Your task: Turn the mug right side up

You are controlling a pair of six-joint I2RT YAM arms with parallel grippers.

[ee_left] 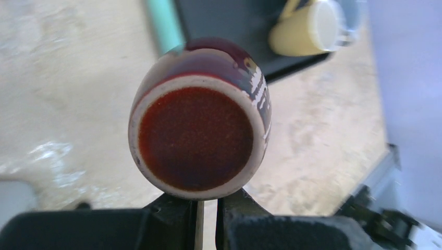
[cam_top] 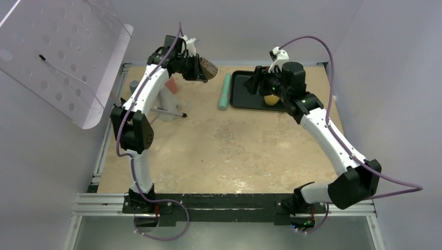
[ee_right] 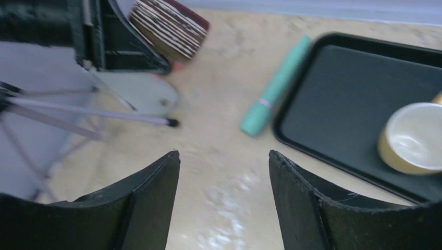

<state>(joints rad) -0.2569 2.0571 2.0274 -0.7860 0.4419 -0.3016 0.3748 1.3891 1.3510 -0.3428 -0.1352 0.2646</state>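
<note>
I will reach for the dark red mug with my right gripper and grip its rim (cam_top: 213, 65) (ee_right: 193, 11). The mug's base will stay free to set the mug upright.
My left gripper (cam_top: 200, 67) is shut on a dark red mug with white stripes (cam_top: 209, 67) and holds it in the air over the back of the table. In the left wrist view the mug's red-brown base (ee_left: 197, 136) faces the camera, lying sideways, with the jaws (ee_left: 207, 200) pinched on its lower edge. It also shows in the right wrist view (ee_right: 169, 28). My right gripper (cam_top: 255, 83) is open and empty (ee_right: 224, 156), hovering over the tray.
A black tray (cam_top: 242, 91) at the back holds a yellow mug (cam_top: 271, 99) standing upright (ee_right: 414, 136). A teal cylinder (cam_top: 224, 91) lies left of the tray. A grey stand with a thin rod (cam_top: 169, 107) sits below my left gripper. A clear perforated panel (cam_top: 57, 57) leans at the left.
</note>
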